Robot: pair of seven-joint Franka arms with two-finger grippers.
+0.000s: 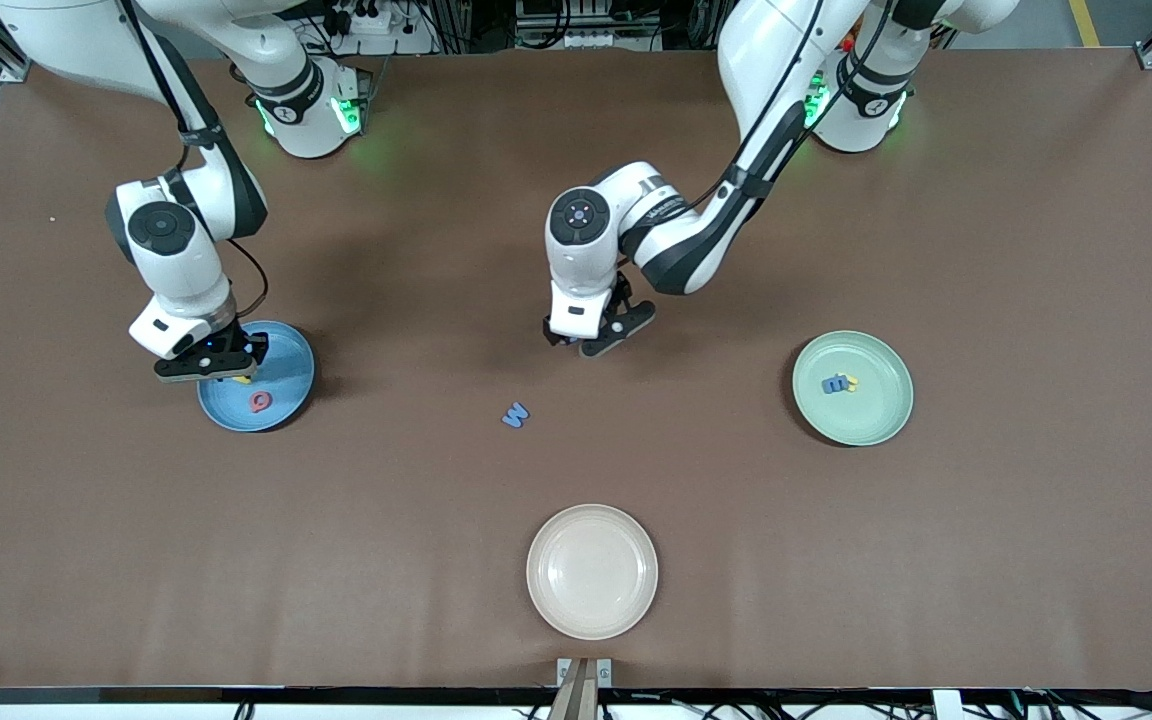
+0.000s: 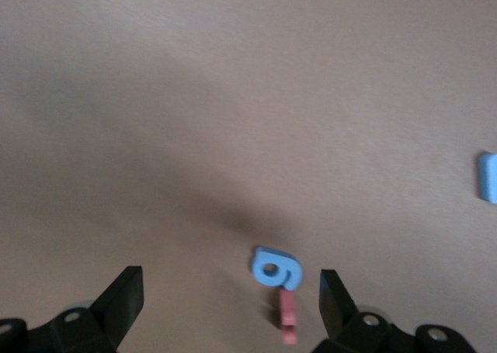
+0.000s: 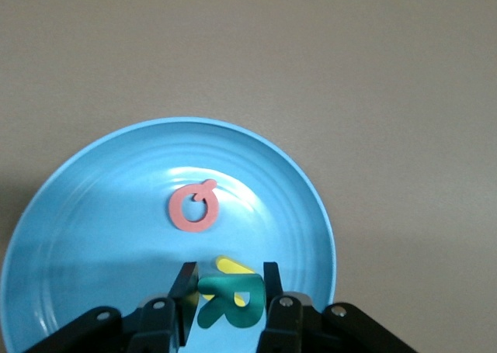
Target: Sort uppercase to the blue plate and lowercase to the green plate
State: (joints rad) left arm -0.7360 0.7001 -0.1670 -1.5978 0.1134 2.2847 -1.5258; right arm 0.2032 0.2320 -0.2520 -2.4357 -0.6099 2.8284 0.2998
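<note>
The small red letter is lowercase and belongs on the green plate, so the left gripper should grab it next by its straight stem [image 2: 288,307].
My right gripper [image 3: 225,295] is shut on the teal-green R [image 3: 233,302] and holds it just over the blue plate [image 3: 93,213]. The pinkish-red Q [image 3: 192,205] and the yellow H [image 3: 231,268] lie in that plate. In the front view the right gripper [image 1: 221,365] is over the blue plate [image 1: 286,345]. My left gripper [image 2: 231,306] is open, low over the table, above the blue g [image 2: 277,268] and the small red letter [image 2: 288,322]. The left gripper [image 1: 596,338] hides both in the front view. The blue W [image 1: 515,414] lies on the table, nearer the front camera. The green plate [image 1: 876,425] holds the blue m [image 1: 833,383] and a yellow letter [image 1: 850,383].
A cream plate [image 1: 591,610] sits near the table's front edge, in the middle. The W's edge also shows in the left wrist view [image 2: 488,177].
</note>
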